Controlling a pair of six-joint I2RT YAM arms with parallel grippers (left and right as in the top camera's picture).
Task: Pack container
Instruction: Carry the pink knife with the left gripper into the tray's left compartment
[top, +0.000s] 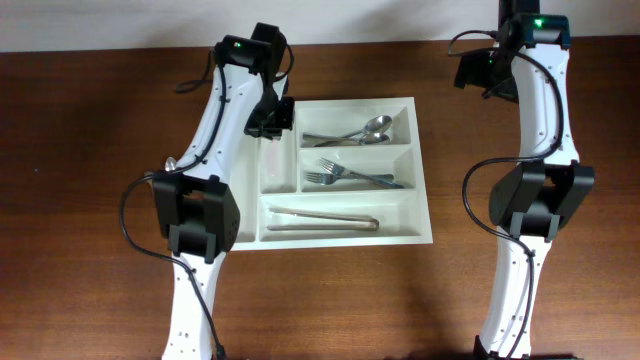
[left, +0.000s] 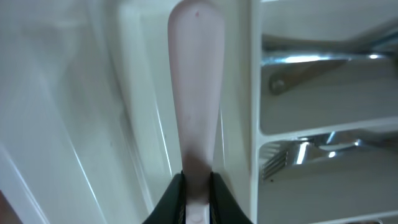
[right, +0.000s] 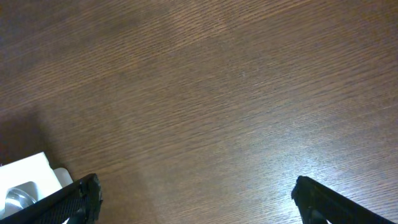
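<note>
The pale utensil's rounded end (left: 196, 37) fits between the sides of the tray's narrow compartment, so the utensil would rest there. It is now time for my left gripper to release the utensil.
A white cutlery tray (top: 424, 200) lies mid-table. It holds spoons (top: 362, 132) in the top compartment, forks (top: 350, 177) below them, and tongs (top: 322, 220) in the long front one. My left gripper (top: 271, 116) is over the tray's narrow left compartment (top: 276, 168). In the left wrist view it (left: 198, 194) is shut on a pale, flat utensil handle (left: 196, 87) that points down along that compartment. The utensil's other end is hidden. My right gripper (right: 199, 202) is open and empty over bare wood at the back right (top: 490, 75).
A small shiny object (top: 170, 161) lies on the table left of the tray, partly hidden by the left arm. The tray's corner (right: 28, 174) shows at the lower left of the right wrist view. Both arm bases stand at the table's front.
</note>
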